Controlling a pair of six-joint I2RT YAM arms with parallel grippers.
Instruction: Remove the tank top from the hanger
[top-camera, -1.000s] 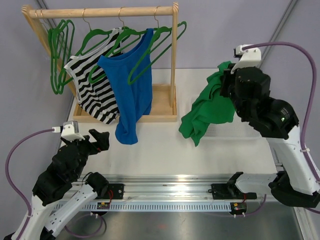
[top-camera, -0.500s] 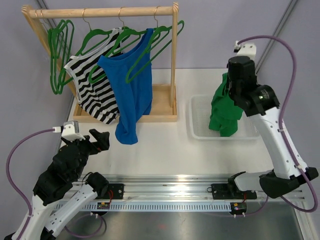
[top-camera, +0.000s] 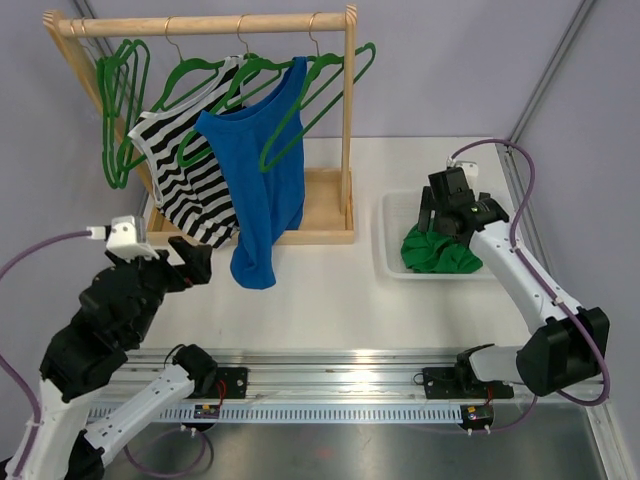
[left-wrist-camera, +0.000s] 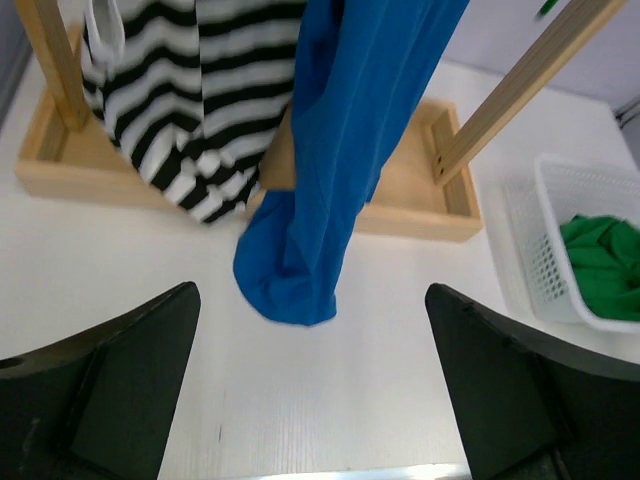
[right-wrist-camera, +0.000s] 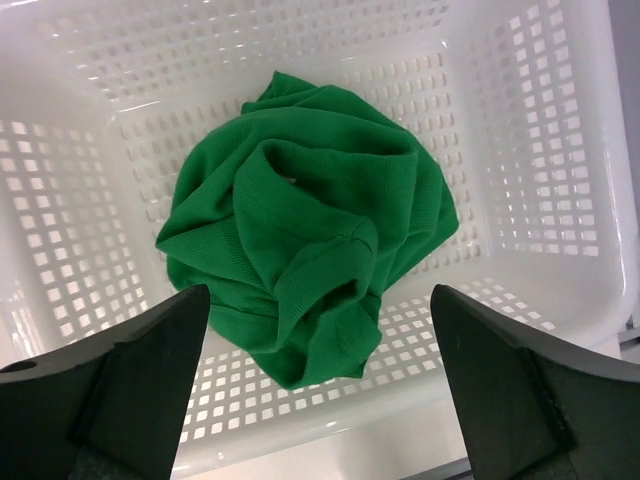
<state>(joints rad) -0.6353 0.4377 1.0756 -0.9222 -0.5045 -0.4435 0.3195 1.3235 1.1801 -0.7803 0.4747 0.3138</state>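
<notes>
I should next take hold of the blue tank top's green hanger at its middle (top-camera: 251, 62) under the hook with my left gripper, so the tank top's shoulders stay free for removal.
A blue tank top (top-camera: 262, 190) (left-wrist-camera: 335, 140) hangs on a green hanger (top-camera: 312, 105) on the wooden rack, its hem drooping to the table. Beside it hangs a black-and-white striped top (top-camera: 188, 180) (left-wrist-camera: 190, 80). A crumpled green tank top (top-camera: 440, 252) (right-wrist-camera: 305, 250) lies loose in the white basket (top-camera: 392, 240) (right-wrist-camera: 560, 150). My right gripper (top-camera: 447, 222) (right-wrist-camera: 318, 390) hovers open just above it, with nothing between the fingers. My left gripper (top-camera: 193, 264) (left-wrist-camera: 312, 390) is open over the table, short of the blue top's hem.
The wooden rack (top-camera: 348, 110) stands at the back left on a tray-like base (left-wrist-camera: 420, 215), with several empty green hangers (top-camera: 120, 100) on its rail. The basket (left-wrist-camera: 545, 250) sits right of the rack. Metal rails run along the near table edge.
My right arm lowered the green tank top into the basket and opened, leaving it there. My left arm shifted slightly up and left, still open.
</notes>
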